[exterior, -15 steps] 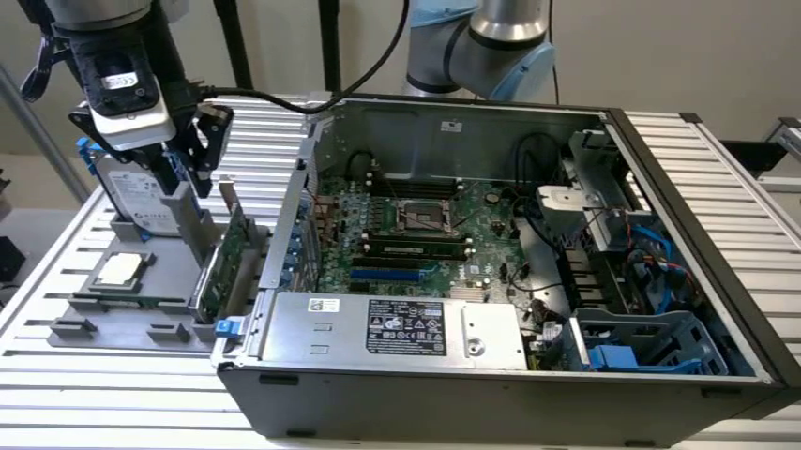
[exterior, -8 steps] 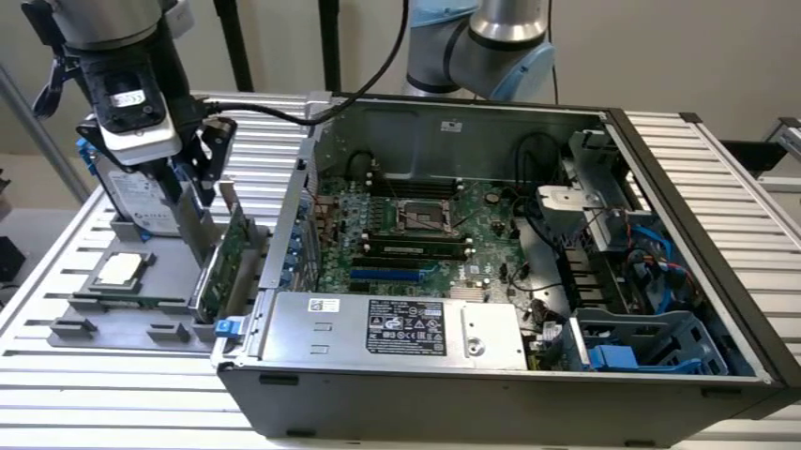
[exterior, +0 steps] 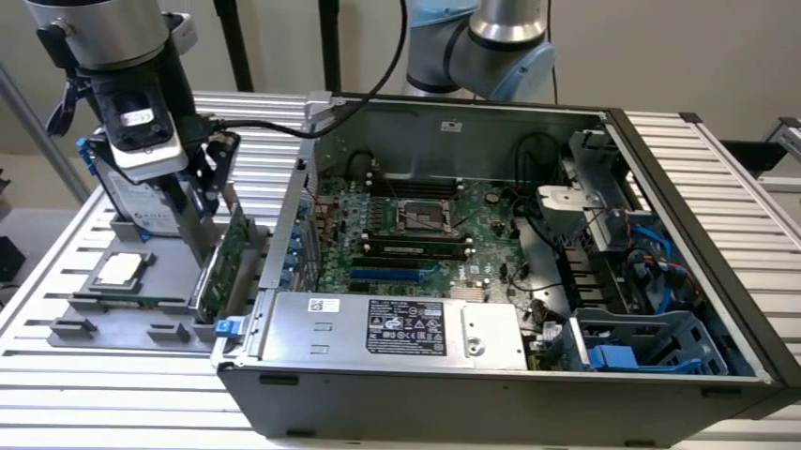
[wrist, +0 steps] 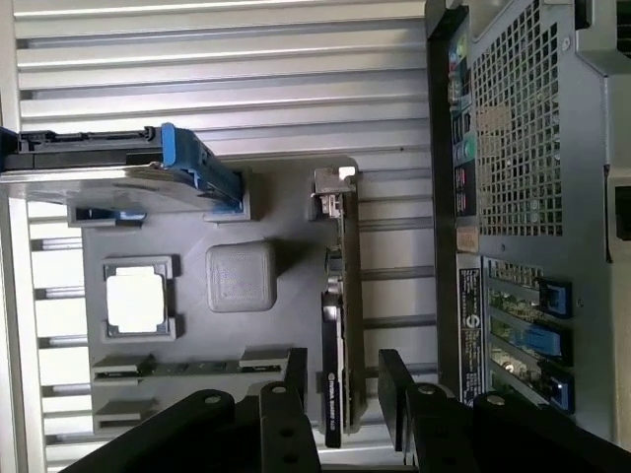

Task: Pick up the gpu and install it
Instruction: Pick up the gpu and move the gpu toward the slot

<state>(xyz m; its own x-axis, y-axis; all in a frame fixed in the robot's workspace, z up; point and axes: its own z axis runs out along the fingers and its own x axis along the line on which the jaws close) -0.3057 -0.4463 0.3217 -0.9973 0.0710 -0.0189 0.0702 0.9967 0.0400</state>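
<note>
My gripper should next grab the GPU by its upper edge (exterior: 234,223), across both its sides, because the tray's slot closes around the GPU's lower edge.
The gpu (exterior: 227,265) stands on its long edge in a slot of the grey holder tray (exterior: 119,314), just outside the open computer case (exterior: 701,234), green board facing the case. My gripper (exterior: 206,208) hangs right above it, not yet lowered over its upper edge. In the wrist view the gpu (wrist: 341,296) runs below the opening between my two black fingers (wrist: 295,379), with a small gap on both sides. The gripper (wrist: 343,372) is open and holds nothing. The gpu's silver end bracket (wrist: 332,187) points away from the fingers.
On the same tray (wrist: 246,212) stand a silver hard drive with a blue frame (wrist: 118,169) and a small square silver chip (wrist: 135,301). Inside the case lie the motherboard (exterior: 419,225) and the power supply (exterior: 388,328). The case's rear panel (wrist: 513,148) is close beside the gpu.
</note>
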